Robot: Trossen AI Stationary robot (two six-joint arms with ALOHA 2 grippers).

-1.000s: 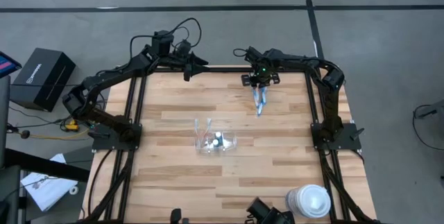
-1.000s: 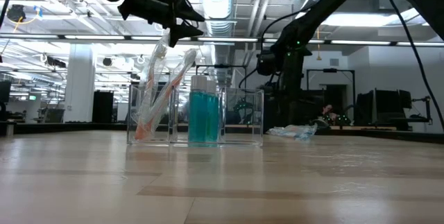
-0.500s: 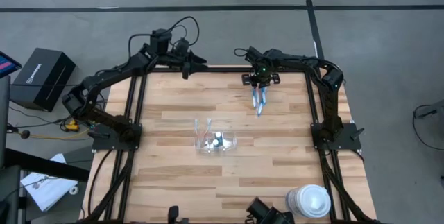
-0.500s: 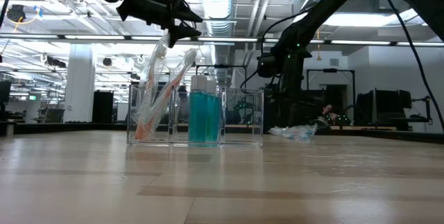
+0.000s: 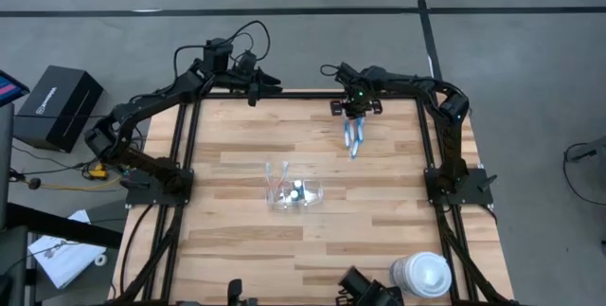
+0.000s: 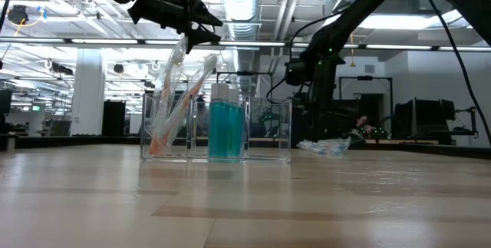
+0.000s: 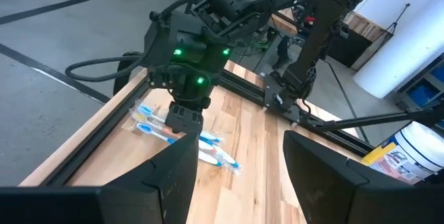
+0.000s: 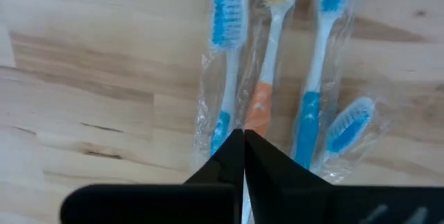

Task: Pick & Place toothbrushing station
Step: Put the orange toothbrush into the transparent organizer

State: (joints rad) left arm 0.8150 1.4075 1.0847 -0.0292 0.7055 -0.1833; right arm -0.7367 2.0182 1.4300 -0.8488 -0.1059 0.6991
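Observation:
My right gripper is shut above the toothbrushes, so it reopens and goes down next, then grabs the orange handle [image 8: 259, 107].
A small clear plastic cup [image 5: 294, 192] stands mid-table. Toothbrushes [image 6: 180, 98] lean inside it beside blue-green tubes [image 6: 226, 129]. Several blue, white and orange toothbrushes [image 5: 354, 139] in clear wrappers lie flat near the table's far edge [image 8: 267, 64]. My right gripper [image 8: 243, 141] points down over them, shut, its tips on the orange brush's handle [image 8: 223, 123]. My left gripper [image 7: 239, 175] hangs open and raised by the far edge, left of the brushes, holding nothing [image 5: 268, 83]. My right gripper comes from above, pointing down, with its shut fingertips [image 8: 236, 144] at the orange toothbrush's handle. The fingers hide the meeting place, so I cannot tell whether they pinch wrapper or only touch it. The brushes lie flat on the table.
A larger white round lidded container [image 5: 423, 275] sits at the near right corner. Black frame rails [image 5: 189, 145] run along the table's left, right and far sides. A black box [image 5: 59, 107] stands off the table to the left. Bare wood lies around the cup.

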